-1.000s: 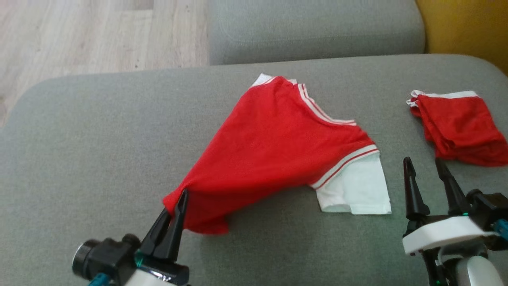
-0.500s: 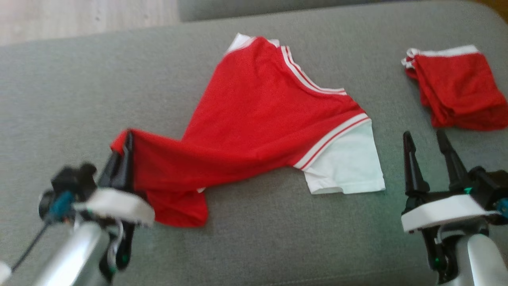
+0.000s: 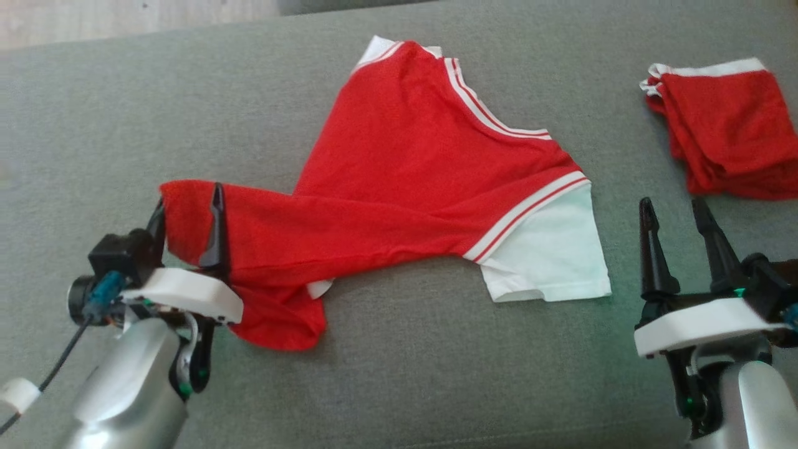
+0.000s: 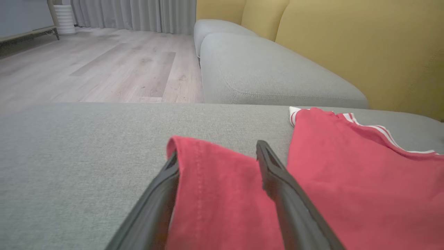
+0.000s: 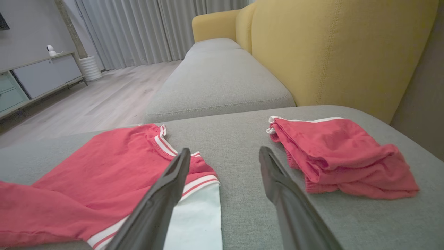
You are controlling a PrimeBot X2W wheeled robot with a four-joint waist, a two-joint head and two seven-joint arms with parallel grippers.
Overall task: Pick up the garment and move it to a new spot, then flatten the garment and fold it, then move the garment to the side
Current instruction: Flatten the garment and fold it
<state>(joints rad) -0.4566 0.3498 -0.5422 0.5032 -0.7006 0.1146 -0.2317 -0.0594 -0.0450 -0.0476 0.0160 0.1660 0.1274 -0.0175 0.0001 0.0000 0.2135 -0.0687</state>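
Observation:
I need to flatten the red T-shirt across the grey cushion [image 3: 436,386], so I will next grab the T-shirt by its hem corner [image 3: 187,213] with my left gripper.
The garment [image 3: 424,162] is a red T-shirt with white sleeves and striped trim, spread across the grey cushion [image 3: 436,386]. Its lower hem is drawn out to the left in a long fold. My left gripper [image 3: 187,212] stands open at that left end, and the red hem [image 4: 211,187] lies loosely between its spread fingers [image 4: 274,173]. My right gripper [image 3: 673,209] is open over bare cushion, just right of the white sleeve [image 3: 548,255], with nothing between its fingers [image 5: 163,194]. In the right wrist view the shirt [image 5: 104,163] lies to the left.
A second red garment [image 3: 729,131], folded with a white band, lies at the cushion's far right [image 5: 333,149]. Behind are another grey seat [image 4: 270,80], a yellow backrest [image 5: 333,52] and wood floor [image 4: 104,69] beyond the far left edge.
My left gripper dragged the shirt's hem leftward, stretching it into a long fold, then opened its jaws. The head camera tilted down. The right gripper stayed put.

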